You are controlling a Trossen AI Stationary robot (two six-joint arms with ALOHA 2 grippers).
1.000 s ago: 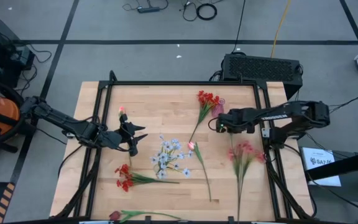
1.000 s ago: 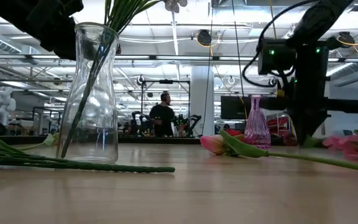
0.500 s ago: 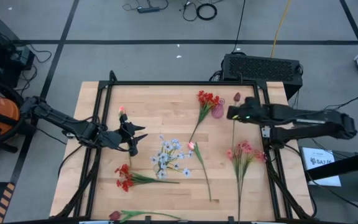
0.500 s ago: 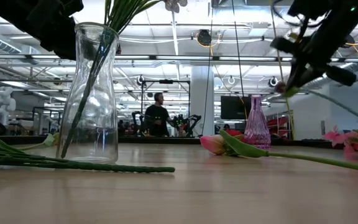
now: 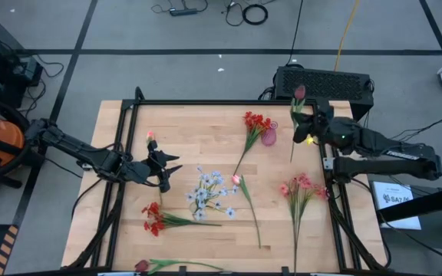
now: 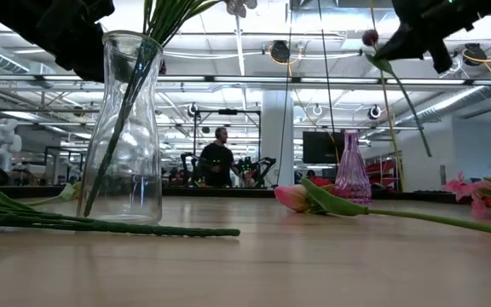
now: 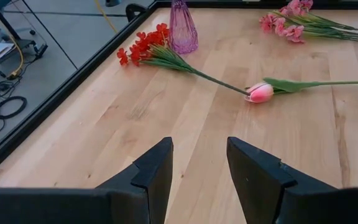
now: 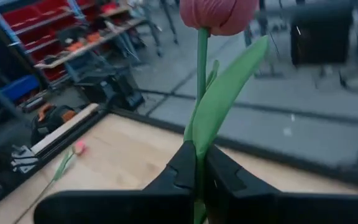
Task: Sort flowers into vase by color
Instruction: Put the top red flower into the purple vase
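Note:
The red tulip's lower stem is hanging beside the purple vase's rim, so it should go about 7 cm across toward the purple vase and about 4 cm down into it before I open my right gripper.
My right gripper (image 5: 307,132) (image 8: 199,169) is over the far right part of the table, shut on a red tulip (image 5: 298,93) (image 8: 219,12) (image 6: 371,37). A clear vase (image 6: 126,128) holds pale blue blossoms (image 5: 207,192) by their green stems. A small purple vase (image 5: 269,136) (image 7: 183,28) stands near the far edge. My left gripper (image 5: 164,170) (image 7: 197,167) is open and hovers left of the clear vase. On the table lie red sprays (image 5: 255,123) (image 5: 153,218), a pink spray (image 5: 301,188), pink tulips (image 5: 236,179) (image 5: 150,136) and a red tulip (image 5: 142,266). My right gripper pinches the red tulip's green stem (image 8: 201,140) between its two fingers (image 8: 182,168), some way below the bud and beside the long leaf (image 8: 229,93). The fingers come from the table's right and lie across the stem. The tulip is lifted clear, slanted, its bud toward the far edge.
A black frame (image 5: 221,102) runs round the wooden table top. A black box (image 5: 324,83) sits just past the far edge, near the held bud. Bare wood (image 7: 166,118) lies between my left gripper and the purple vase. A person (image 6: 217,158) stands far off in the room.
My right gripper has moved from the table's middle, near the purple vase, up and toward the far right edge. The red tulip in it has been lifted clear of the table, and its bud has swung toward the far edge. My left arm has kept still.

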